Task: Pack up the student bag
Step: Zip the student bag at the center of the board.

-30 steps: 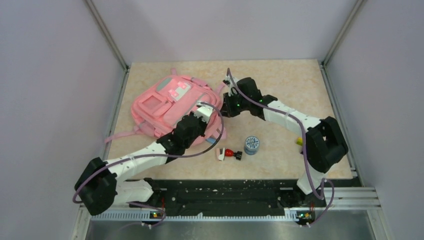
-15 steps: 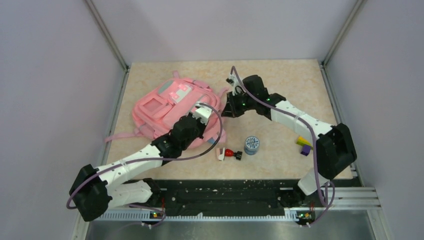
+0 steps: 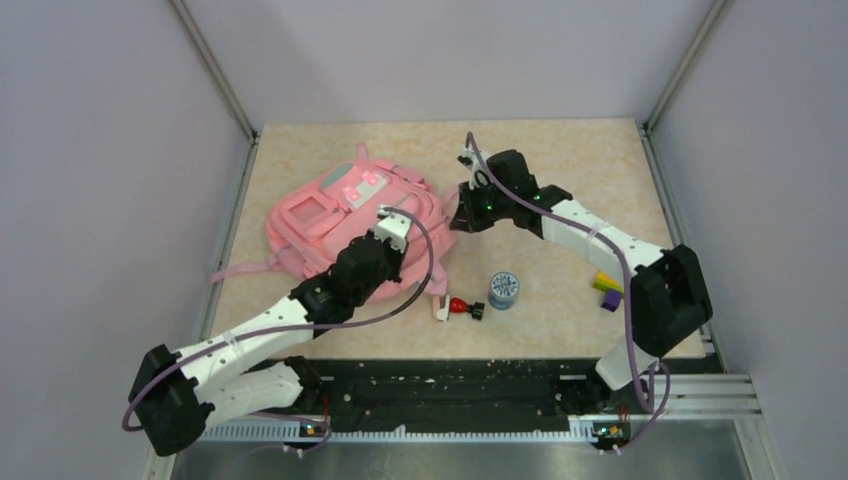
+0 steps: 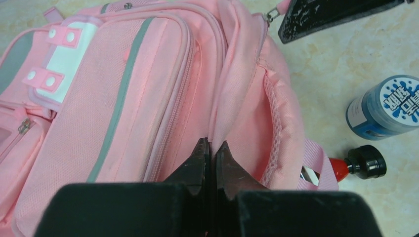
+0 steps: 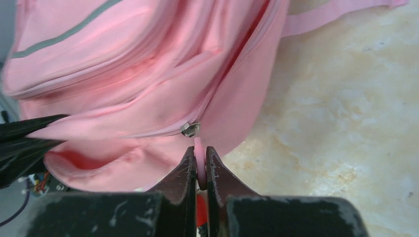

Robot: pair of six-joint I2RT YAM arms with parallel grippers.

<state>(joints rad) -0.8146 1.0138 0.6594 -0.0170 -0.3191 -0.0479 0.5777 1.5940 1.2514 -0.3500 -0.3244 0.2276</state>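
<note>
The bag's zip is closed from my left fingers to the slider in my right gripper. My left gripper should keep holding the bag's pink fold [image 4: 229, 94] and move it about 6 cm across, away from that slider, and about 2 cm up before letting go.
The student bag [image 3: 335, 212] is a large pink backpack lying flat on the left half of the table. In the left wrist view its front pocket with grey and white trim [image 4: 99, 94] takes up the left part of the frame. My left gripper [image 4: 213, 146] is shut on a fold of the bag's pink fabric by the mesh side pocket [image 4: 274, 123]. At the bag's right edge, my right gripper [image 5: 199, 150] is shut on the pink zip pull [image 5: 198, 143], just below the metal slider [image 5: 190, 129]. From above, the right gripper [image 3: 460, 218] touches the bag's side. The left fingers are hidden under the wrist [image 3: 385, 235].
A blue-lidded jar [image 3: 503, 290] stands right of the bag, also in the left wrist view [image 4: 388, 106]. A small red and black item [image 3: 460, 306] lies beside it. Yellow and purple blocks [image 3: 606, 290] sit by the right arm. Walls enclose the table.
The left arm has drawn back toward the left with the fabric in its jaws, and the bag has shifted slightly. The right arm moved a little rightward, then held still.
</note>
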